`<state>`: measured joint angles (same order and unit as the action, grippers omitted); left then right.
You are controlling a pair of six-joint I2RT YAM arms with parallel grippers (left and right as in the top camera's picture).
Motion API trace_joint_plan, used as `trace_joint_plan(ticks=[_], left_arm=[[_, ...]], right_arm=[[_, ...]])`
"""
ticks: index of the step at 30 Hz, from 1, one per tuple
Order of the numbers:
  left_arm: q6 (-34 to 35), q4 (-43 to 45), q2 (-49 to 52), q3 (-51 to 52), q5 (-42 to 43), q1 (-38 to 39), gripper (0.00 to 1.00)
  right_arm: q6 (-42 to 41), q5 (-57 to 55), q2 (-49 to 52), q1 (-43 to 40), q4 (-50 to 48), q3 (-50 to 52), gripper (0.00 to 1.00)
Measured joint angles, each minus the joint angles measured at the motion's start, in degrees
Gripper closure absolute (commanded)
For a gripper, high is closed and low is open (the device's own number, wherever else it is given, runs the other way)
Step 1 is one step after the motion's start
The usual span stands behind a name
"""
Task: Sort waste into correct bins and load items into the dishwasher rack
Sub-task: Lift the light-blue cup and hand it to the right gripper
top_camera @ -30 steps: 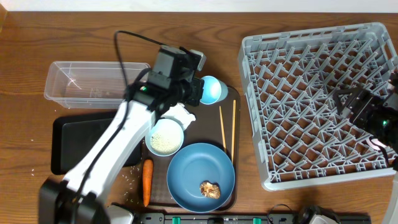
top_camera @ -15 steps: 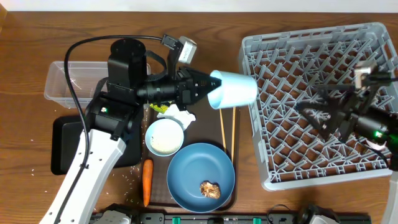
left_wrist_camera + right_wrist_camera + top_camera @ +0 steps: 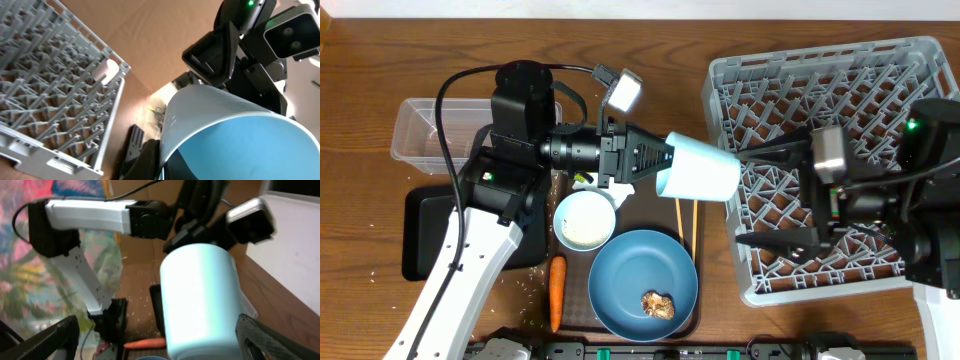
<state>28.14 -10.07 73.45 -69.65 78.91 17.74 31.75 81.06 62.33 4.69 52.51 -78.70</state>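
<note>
The right gripper isn't ready to close yet: its fingers stop at the light-blue cup's base [image 3: 734, 180], short of the cup's side [image 3: 700, 168], so it needs to move about 6 cm across, toward the left gripper, and about 2 cm down first and then close on the cup.
My left gripper [image 3: 655, 162] is shut on the rim of the light-blue cup [image 3: 700, 170] and holds it on its side in the air, between the brown tray and the dishwasher rack [image 3: 840, 80]. In the left wrist view the cup [image 3: 225, 130] fills the frame beside my finger [image 3: 162, 162]. My right gripper [image 3: 765, 197] is open, over the rack's left edge, facing the cup's base. In the right wrist view the cup [image 3: 200, 305] sits just ahead of its spread fingers [image 3: 157, 330]. The white bowl [image 3: 585, 220] holds rice. The blue bowl [image 3: 642, 275] holds the brown lump [image 3: 658, 304]. The chopsticks [image 3: 696, 215] lie beside it.
The carrot [image 3: 557, 292] lies on the brown serving tray's [image 3: 698, 318] left edge. Crumpled tissue [image 3: 612, 185] and a bit of wrapper [image 3: 582, 178] show under my left arm. The clear box [image 3: 425, 135] and black tray [image 3: 430, 235] are at the left. Rice grains [image 3: 525, 290] are scattered by the tray.
My left gripper lifted the light-blue cup off the tray and carried it right toward the rack. My right arm moved left and opened its jaws toward the cup.
</note>
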Motion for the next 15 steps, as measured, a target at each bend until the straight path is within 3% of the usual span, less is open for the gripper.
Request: trace_joint_plan(ticks=[7, 11, 13, 15], left_arm=[[1.27, 0.48, 0.00, 0.00, 1.42, 0.00, 0.94], [2.62, 2.99, 0.00, 0.00, 1.77, 0.00, 0.94], [3.48, 4.70, 0.00, 0.00, 1.57, -0.11, 0.94], [4.46, 6.14, 0.07, 0.00, 1.07, -0.42, 0.94]], right_arm=[[-7.58, -11.15, 1.90, 5.92, -7.23, 0.00, 0.14], [-10.54, -14.27, 3.74, 8.59, -10.36, 0.00, 0.25], [-11.63, -14.51, 4.55, 9.68, -10.82, 0.00, 0.37], [-12.37, -14.47, 5.03, 10.36, -10.93, 0.00, 0.41]])
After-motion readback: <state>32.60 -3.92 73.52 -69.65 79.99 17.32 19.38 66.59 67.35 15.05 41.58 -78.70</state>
